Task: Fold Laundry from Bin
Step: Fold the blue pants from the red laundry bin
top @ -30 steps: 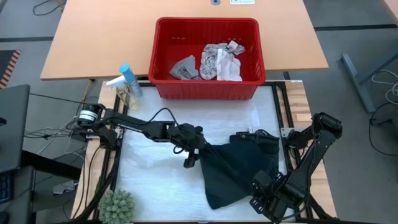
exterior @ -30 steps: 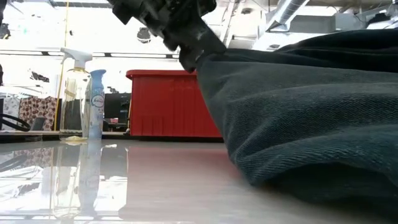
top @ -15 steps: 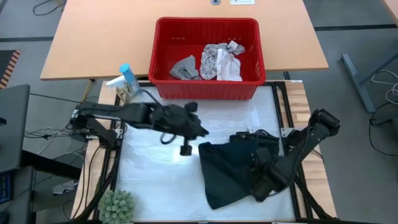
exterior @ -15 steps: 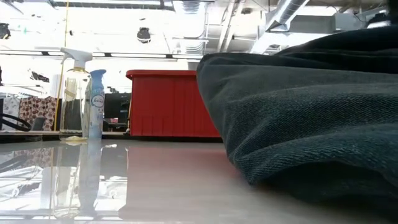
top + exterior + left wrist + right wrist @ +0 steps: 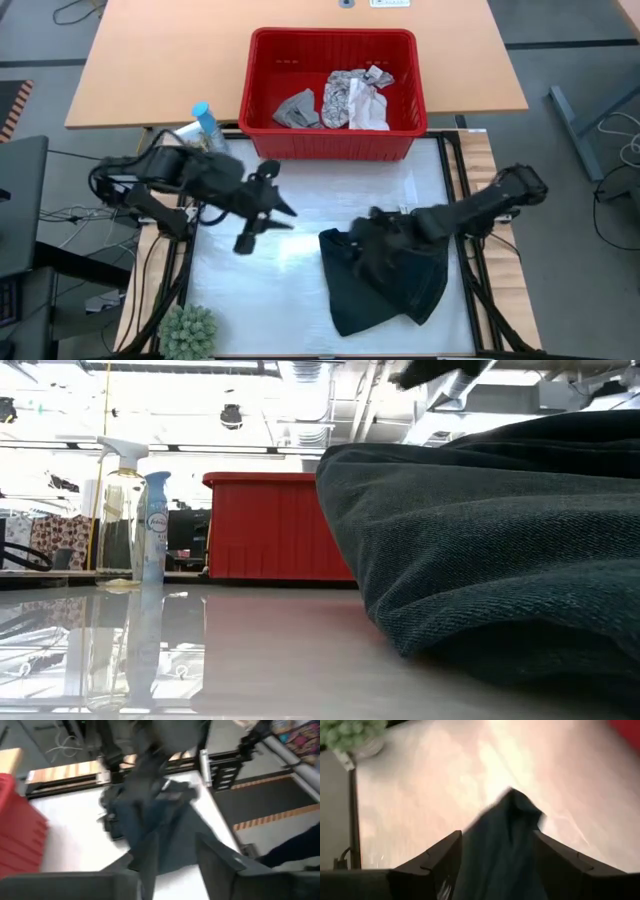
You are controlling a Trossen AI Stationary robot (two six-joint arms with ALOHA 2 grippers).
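My right gripper should next grab the dark garment by the end of its leg to fold the laundry neatly.
The large dark garment lies crumpled on the white mat at the table's near right; it fills the right of the low view. My right gripper is over the garment's far left part, open, and in its wrist view the dark cloth shows between its fingers. My left gripper hangs open and empty above the mat, left of the garment. The red bin stands at the far edge and holds a leaf-patterned cloth, a grey piece and a whitish cloth. My right gripper's open fingers slant down over the dark garment from the table's right. I cannot tell whether they touch the cloth; the garment rests slack on the mat.
Two spray bottles stand left of the bin, also seen in the low view. A small green plant sits at the near left corner. Bare white mat lies between the plant and the garment.
My left gripper has let go of the garment's left corner, risen and drawn back toward the table's left and far side. The corner has stayed about where it was, as high as before. My right gripper has swung from the near right edge up over the garment, turning as it went.
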